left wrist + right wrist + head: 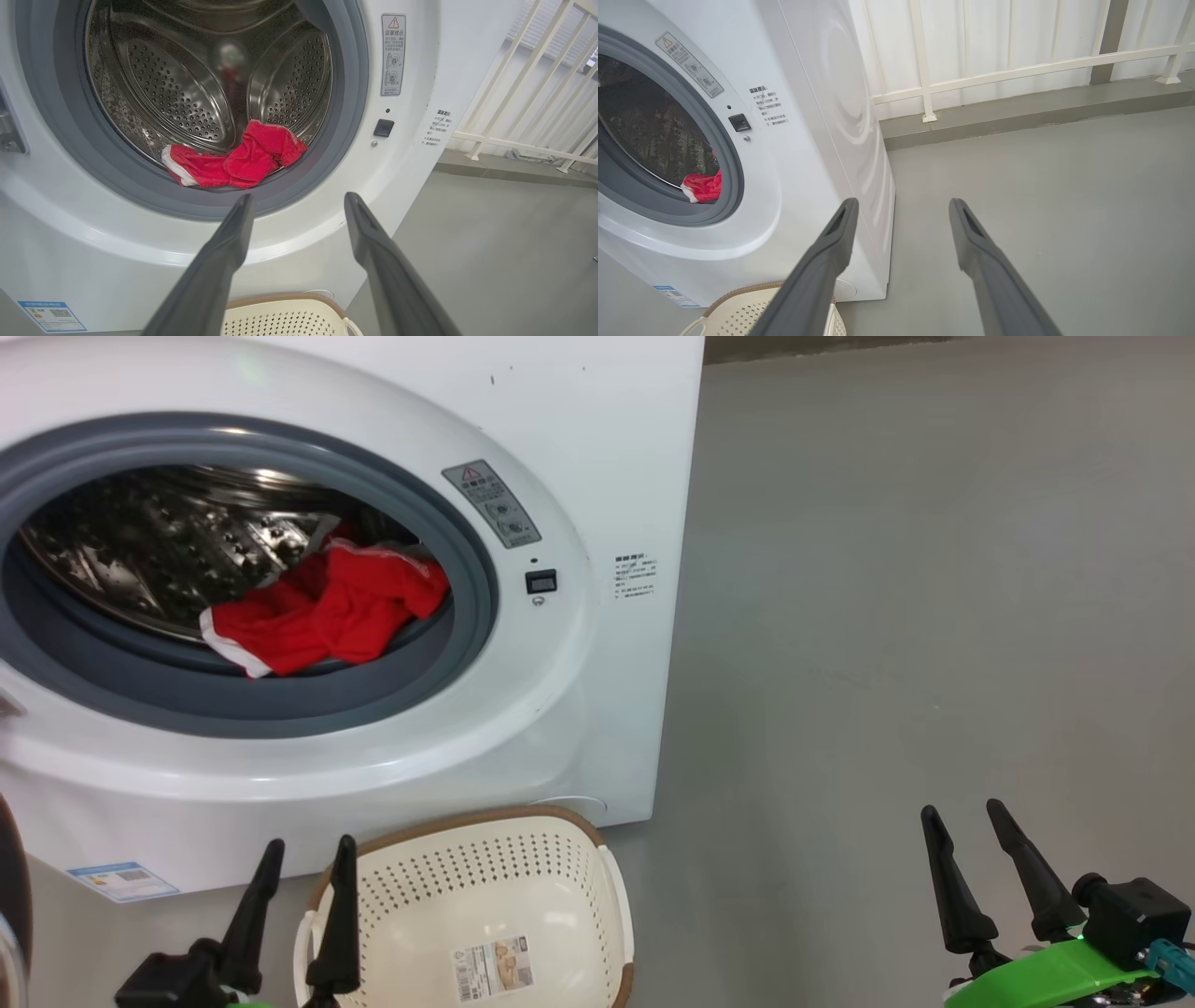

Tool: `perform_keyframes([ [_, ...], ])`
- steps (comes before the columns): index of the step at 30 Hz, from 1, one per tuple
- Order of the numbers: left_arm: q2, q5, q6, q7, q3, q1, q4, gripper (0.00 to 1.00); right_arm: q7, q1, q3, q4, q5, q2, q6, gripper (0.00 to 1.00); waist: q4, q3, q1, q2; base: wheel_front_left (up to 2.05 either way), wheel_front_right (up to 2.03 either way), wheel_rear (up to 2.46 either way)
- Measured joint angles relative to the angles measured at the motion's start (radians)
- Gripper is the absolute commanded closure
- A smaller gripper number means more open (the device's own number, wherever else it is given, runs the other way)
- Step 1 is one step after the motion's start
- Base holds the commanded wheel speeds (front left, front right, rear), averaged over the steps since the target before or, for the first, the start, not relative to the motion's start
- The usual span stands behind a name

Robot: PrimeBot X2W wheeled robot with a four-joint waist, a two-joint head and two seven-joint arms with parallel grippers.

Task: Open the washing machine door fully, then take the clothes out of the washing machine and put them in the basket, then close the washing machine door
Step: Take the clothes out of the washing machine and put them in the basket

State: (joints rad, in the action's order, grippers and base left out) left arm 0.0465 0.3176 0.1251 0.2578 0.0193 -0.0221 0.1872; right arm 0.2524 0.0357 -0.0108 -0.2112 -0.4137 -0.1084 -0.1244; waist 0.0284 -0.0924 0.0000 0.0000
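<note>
My left gripper is going to grab the raised fold of the red clothes next. One fold stands up as that raised fold [378,582], while their white-trimmed end [239,638] lies loose along the ring.
The white washing machine [560,709] stands with its drum mouth uncovered. A dark curved sliver at the far left edge is the washing machine door [13,887], swung aside. The red clothes [327,611] lie bunched at the front of the steel drum, spilling onto the grey rubber ring, and show as clothes [243,161] and clothes [703,186]. The cream basket [467,877] sits on the floor below the opening. My left gripper [310,843] hovers open beside the basket, its fingers pointing at the drum [299,197]. Off to the right, my right gripper [962,807] is open over bare floor [903,201].
Grey floor [934,616] stretches to the right of the machine. A white railing [1017,70] on a raised kerb runs behind it. A latch socket [541,581] and printed labels sit on the machine's front.
</note>
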Motion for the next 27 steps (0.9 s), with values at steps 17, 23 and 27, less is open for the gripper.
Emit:
perform_keyframes([
  [17, 0.003, -0.136, -0.011, -0.001, 0.017, -0.461, 0.441, 0.0, 0.0, -0.09, -0.006, 0.01, 0.0, 0.018, 0.0, 0.0, 0.043, -0.126, 0.0, 0.0, 0.0, 0.0, 0.0],
  [23, 0.043, -0.143, -0.039, -0.001, 0.026, -0.702, 0.677, 0.0, 0.0, -0.137, -0.013, 0.014, -0.001, 0.026, 0.0, 0.0, 0.078, -0.198, 0.0, 0.0, 0.0, 0.0, 0.0],
  [27, 0.078, -0.151, -0.056, -0.011, 0.038, -0.842, 0.803, 0.0, 0.001, -0.168, -0.016, 0.017, -0.008, 0.038, 0.0, 0.0, 0.106, -0.248, 0.0, 0.0, 0.0, 0.0, 0.0],
])
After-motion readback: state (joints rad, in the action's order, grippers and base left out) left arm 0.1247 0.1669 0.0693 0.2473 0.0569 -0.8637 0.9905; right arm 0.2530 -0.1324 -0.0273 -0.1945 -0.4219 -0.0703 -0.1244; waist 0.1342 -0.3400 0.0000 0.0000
